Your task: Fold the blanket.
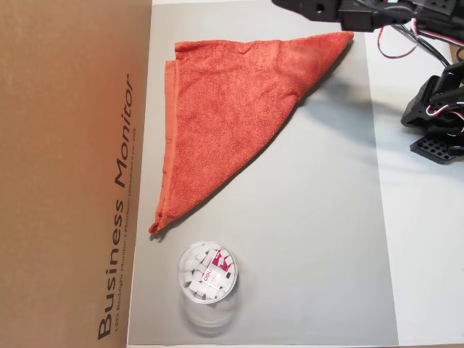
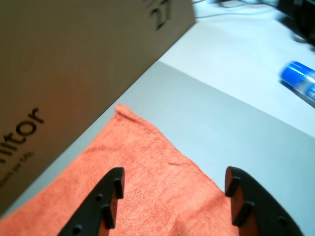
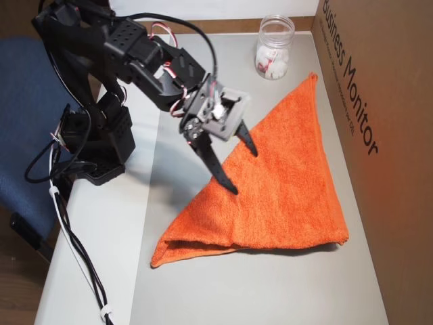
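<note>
Next, my gripper grabs the blanket (image 1: 225, 123) by its pointed corner farthest from the jar to fold the blanket smaller.
The blanket (image 1: 225, 123) is an orange-red terry towel folded into a triangle on the grey mat (image 1: 312, 239). In an overhead view it (image 3: 284, 189) lies with one point near the jar and its doubled edge toward the front. My gripper (image 3: 243, 170) is part open and empty, its black fingers well above the blanket's long slanted edge. In the wrist view the gripper (image 2: 174, 177) frames the blanket (image 2: 142, 162), whose corner points at the box. In the other overhead view only part of the arm (image 1: 341, 11) shows at the top edge.
A cardboard box (image 1: 72, 174) marked "Business Monitor" runs along one side of the mat, close to the blanket. A clear jar (image 1: 206, 272) of white pieces stands near the blanket's tip. The arm's base (image 3: 101, 149) stands beside the mat. A blue can (image 2: 300, 81) lies farther off.
</note>
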Controlling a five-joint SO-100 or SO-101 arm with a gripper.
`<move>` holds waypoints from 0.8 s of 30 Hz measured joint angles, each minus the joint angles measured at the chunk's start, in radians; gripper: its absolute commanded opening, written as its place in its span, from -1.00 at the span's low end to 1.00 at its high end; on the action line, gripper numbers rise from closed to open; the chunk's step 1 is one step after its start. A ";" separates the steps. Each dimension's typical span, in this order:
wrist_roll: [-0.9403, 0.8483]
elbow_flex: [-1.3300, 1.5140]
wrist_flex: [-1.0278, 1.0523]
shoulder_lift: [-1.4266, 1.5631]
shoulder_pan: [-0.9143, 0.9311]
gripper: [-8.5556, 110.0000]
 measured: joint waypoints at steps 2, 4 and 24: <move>0.052 0.058 0.000 0.064 0.008 -0.51; 0.114 0.118 0.000 0.127 0.015 -0.51; 0.491 0.584 0.000 0.454 0.273 -0.51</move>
